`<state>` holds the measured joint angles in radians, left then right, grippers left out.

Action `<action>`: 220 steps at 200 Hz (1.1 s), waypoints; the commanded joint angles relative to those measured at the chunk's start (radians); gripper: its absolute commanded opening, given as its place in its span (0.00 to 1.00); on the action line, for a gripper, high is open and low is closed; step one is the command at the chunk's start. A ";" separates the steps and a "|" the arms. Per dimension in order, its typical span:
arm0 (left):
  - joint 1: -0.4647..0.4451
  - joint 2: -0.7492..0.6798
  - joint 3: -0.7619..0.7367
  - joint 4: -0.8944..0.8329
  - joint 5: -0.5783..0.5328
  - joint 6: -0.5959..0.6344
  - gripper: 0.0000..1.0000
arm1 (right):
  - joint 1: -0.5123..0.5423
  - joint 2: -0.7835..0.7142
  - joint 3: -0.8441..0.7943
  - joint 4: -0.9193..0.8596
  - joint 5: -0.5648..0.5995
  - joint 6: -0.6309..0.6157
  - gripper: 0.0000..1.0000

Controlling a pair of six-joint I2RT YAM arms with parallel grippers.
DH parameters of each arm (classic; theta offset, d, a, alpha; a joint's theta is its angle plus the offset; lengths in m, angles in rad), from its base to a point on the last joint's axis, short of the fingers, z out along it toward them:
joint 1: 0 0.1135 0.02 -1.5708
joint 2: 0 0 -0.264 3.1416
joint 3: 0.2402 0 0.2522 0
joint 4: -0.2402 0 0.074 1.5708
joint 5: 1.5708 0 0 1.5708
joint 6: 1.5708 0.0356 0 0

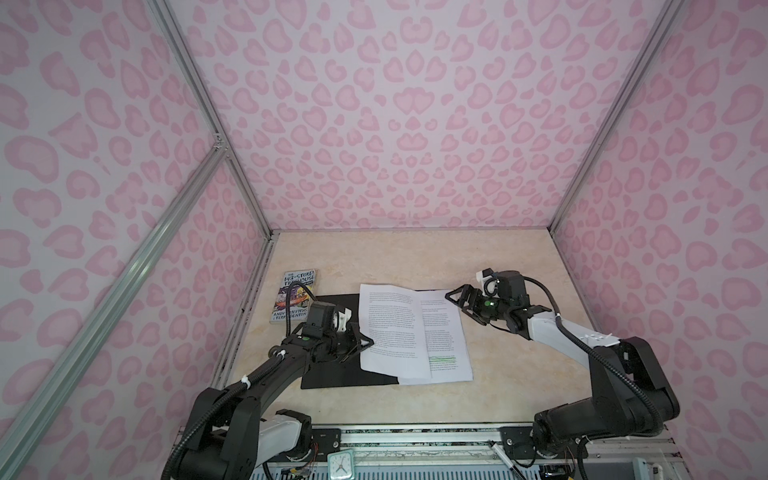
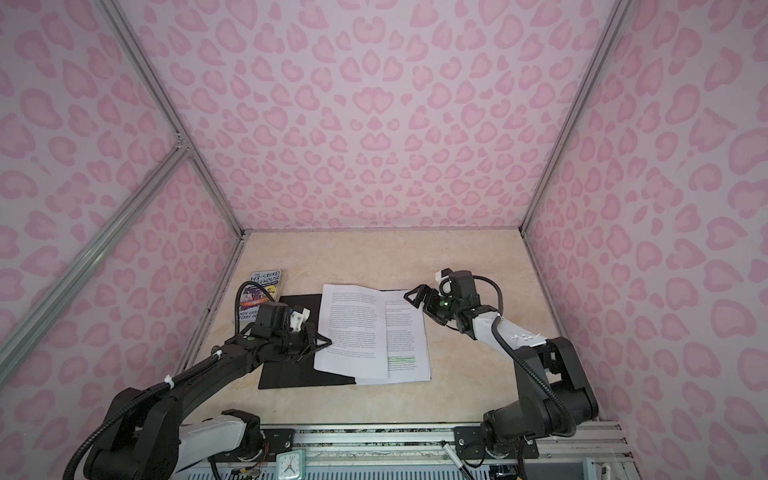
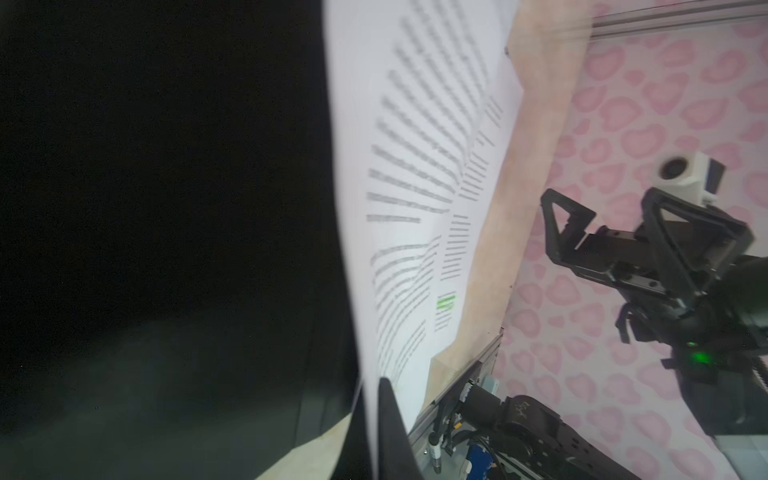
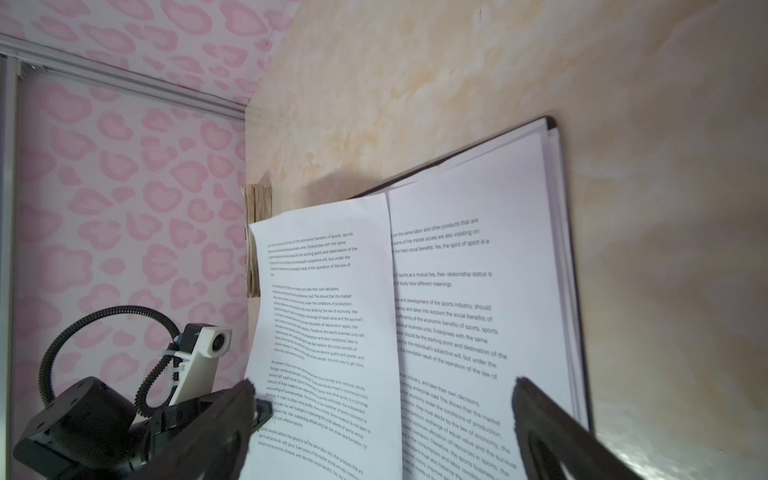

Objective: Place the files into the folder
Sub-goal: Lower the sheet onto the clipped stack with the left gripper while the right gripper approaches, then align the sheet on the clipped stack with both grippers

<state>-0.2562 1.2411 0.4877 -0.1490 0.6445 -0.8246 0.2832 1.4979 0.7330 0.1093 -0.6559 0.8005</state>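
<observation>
My right gripper will next grab the top sheet's edge opposite my left gripper. The sheet's other edge then stays free to go into the folder.
The black folder lies open and flat on the table. A stack of white printed files rests on its right half, and one page carries a green highlighted line. My left gripper is shut on the left edge of the top sheet, which arches up off the stack. My right gripper hangs open above the far right part of the files, holding nothing. The folder fills the dark side of the left wrist view.
A colourful paperback book lies left of the folder by the left wall. Pink patterned walls with metal rails enclose the table on three sides. A small clock and a pen sit on the front rail between the arm bases.
</observation>
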 commanded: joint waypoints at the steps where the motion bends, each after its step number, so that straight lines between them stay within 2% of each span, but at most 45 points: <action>1: 0.009 0.034 -0.017 -0.014 -0.049 0.065 0.03 | 0.049 0.032 0.005 0.041 -0.018 -0.016 0.95; 42: 0.025 0.043 -0.019 -0.051 -0.121 0.083 0.03 | 0.151 0.115 0.027 0.075 -0.023 -0.014 0.94; 83: 0.030 0.052 0.000 -0.045 -0.107 0.086 0.03 | 0.226 0.204 0.055 0.135 -0.050 0.004 0.91; 118: 0.029 0.064 0.009 -0.039 -0.093 0.091 0.03 | 0.289 0.265 0.092 0.172 -0.074 0.014 0.83; 152: 0.029 0.068 0.005 -0.028 -0.079 0.088 0.03 | 0.329 0.303 0.108 0.190 -0.087 0.023 0.67; 188: 0.029 0.066 0.004 -0.021 -0.074 0.089 0.03 | 0.361 0.334 0.125 0.188 -0.084 0.023 0.44; 205: 0.029 0.062 0.005 -0.021 -0.071 0.087 0.03 | 0.363 0.333 0.122 0.197 -0.080 0.029 0.29; 220: 0.029 0.055 0.006 -0.023 -0.071 0.087 0.03 | 0.362 0.325 0.126 0.180 -0.072 0.022 0.12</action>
<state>-0.2283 1.3045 0.4889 -0.1848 0.5610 -0.7410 0.6460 1.8244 0.8566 0.2714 -0.7341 0.8257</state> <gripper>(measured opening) 0.050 0.225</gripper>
